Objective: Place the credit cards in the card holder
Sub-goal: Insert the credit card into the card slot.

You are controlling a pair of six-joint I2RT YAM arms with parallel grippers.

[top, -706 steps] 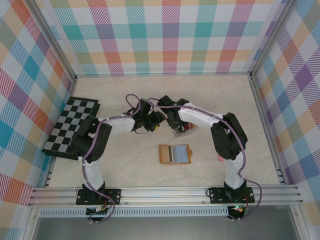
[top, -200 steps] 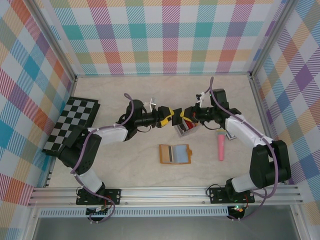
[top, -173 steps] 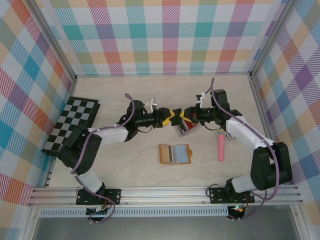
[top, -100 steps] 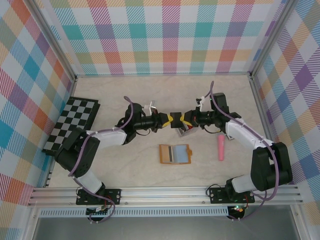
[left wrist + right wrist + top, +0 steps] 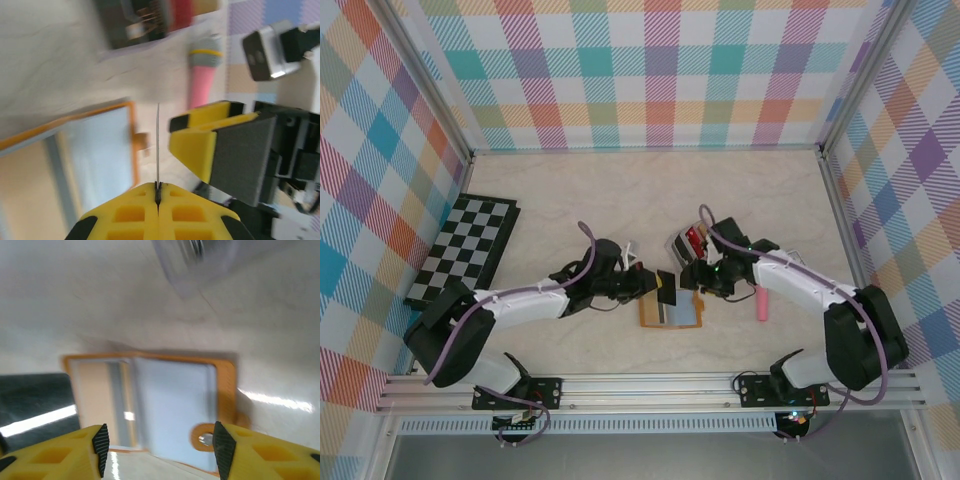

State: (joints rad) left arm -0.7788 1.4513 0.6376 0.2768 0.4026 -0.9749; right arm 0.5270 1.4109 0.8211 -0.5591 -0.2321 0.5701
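I need to lower the black credit card (image 5: 667, 288) in with my left gripper before I release it. It hangs above the holder with every edge outside the pockets, so it would end up loose if I opened now.
The orange-tan card holder (image 5: 676, 312) lies open on the table, pale inner pockets up, its snap tab (image 5: 204, 437) at the right. My left gripper (image 5: 653, 285) is shut on a black credit card (image 5: 667, 288), held tilted with its broad face up, just above the holder's left half. In the left wrist view that card (image 5: 157, 145) is a thin edge-on line rising from the closed gripper (image 5: 158, 188). My right gripper (image 5: 697, 276) hovers open over the holder (image 5: 165, 400) with nothing between its fingers (image 5: 101, 442). More credit cards stand in the grey rack (image 5: 686, 243).
A pink cylinder (image 5: 761, 299) lies to the right of the holder. The black-and-white chessboard (image 5: 465, 250) sits at the left wall. The two grippers are close together, with the right one's yellow finger (image 5: 216, 145) just beside the held card.
Both grippers have moved from the rack to the card holder. The right gripper let go of the card and opened; the left one shut on it and carries it.
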